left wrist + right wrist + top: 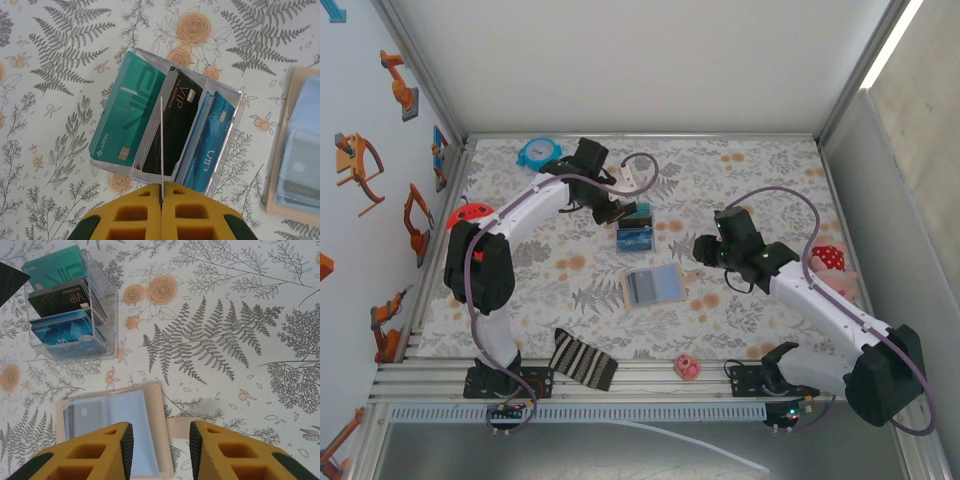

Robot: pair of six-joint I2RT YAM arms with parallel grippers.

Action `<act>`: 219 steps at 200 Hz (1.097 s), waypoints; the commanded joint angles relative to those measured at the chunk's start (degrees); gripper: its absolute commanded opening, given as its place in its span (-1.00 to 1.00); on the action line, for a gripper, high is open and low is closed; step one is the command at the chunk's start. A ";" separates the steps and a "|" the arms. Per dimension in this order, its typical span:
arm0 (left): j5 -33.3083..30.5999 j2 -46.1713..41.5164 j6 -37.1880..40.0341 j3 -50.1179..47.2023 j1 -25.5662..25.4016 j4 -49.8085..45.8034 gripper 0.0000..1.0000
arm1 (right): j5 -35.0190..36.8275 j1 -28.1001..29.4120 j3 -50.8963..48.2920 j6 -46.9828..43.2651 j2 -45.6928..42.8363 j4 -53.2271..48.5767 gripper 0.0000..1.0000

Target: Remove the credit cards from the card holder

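The credit card (161,130) stays in my left gripper until it is lower. It hangs above the box, slanted across the black cards, and would drop short.
The card holder (653,285) lies open and flat on the floral table, pale blue inside with a tan rim; a card shows under its left panel (80,415). My right gripper (161,432) is open just above its right edge and tan closure tab (177,426), touching nothing; from above it (703,250) sits right of the holder. My left gripper (161,186) is shut on a thin credit card (161,130), seen edge-on above a clear box (225,90) of teal, black and blue cards. From above, that gripper (623,212) hovers over the box (635,238).
A blue alarm clock (538,152) stands at the back left, with a red object (470,213) by the left wall. A striped cloth (582,358) and a small pink toy (687,367) lie near the front edge. A pink plush (830,260) rests at the right.
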 commanded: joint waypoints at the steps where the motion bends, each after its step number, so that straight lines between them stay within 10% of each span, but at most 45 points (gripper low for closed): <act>1: 3.17 1.23 8.17 2.83 0.04 -2.61 -1.00 | 1.88 0.66 2.41 -1.44 -0.29 -1.69 -0.27; 219: 2.37 14.64 12.29 12.56 -1.68 -5.33 -1.00 | 3.27 0.92 2.47 -2.20 -0.78 -1.43 -0.09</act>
